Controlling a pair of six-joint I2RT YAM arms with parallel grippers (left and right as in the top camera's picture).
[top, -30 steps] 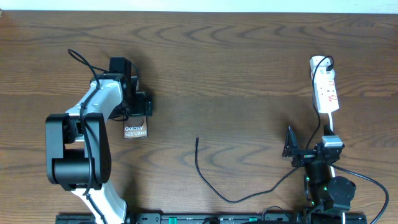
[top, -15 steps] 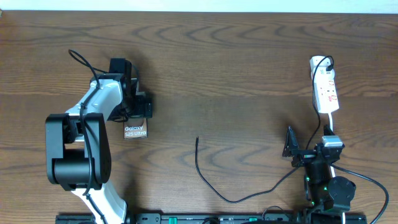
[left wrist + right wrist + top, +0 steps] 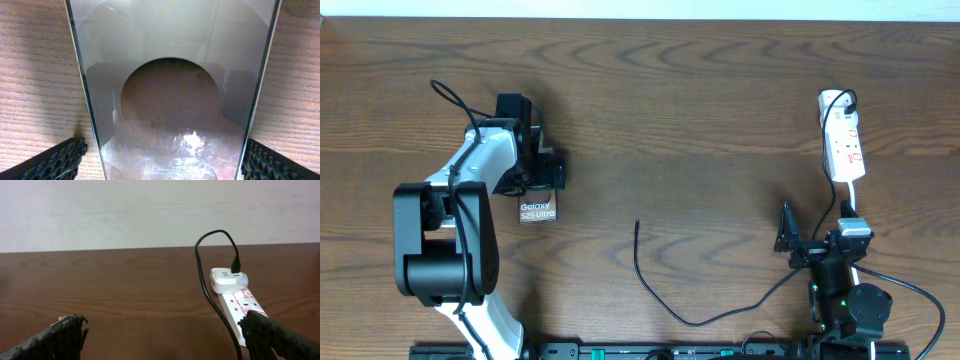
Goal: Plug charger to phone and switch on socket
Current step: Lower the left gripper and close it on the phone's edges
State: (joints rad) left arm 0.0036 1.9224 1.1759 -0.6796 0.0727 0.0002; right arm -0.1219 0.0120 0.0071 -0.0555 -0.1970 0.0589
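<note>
My fingers are down beside the phone's long edges, one touching, and closing now would catch the phone, so it is time for my left gripper to close on it.
The phone (image 3: 537,211) lies flat on the table at the left, its "Galaxy" lettering showing. My left gripper (image 3: 546,172) straddles its far end. In the left wrist view the glossy phone (image 3: 170,100) fills the space between the fingers (image 3: 162,162): the right finger touches its edge and a thin gap shows at the left one. The charger (image 3: 660,298) is a thin black cable curving across the front middle, with its free tip (image 3: 637,223) on the table. The white socket (image 3: 842,140) lies at the right. My right gripper (image 3: 160,330) is wide open and empty, just before the socket (image 3: 240,302).
A white adapter (image 3: 226,278) with a black plug sits in the socket's far end, and its black cable (image 3: 207,290) runs back toward my right arm (image 3: 842,270). A pale wall stands beyond the table's far edge.
</note>
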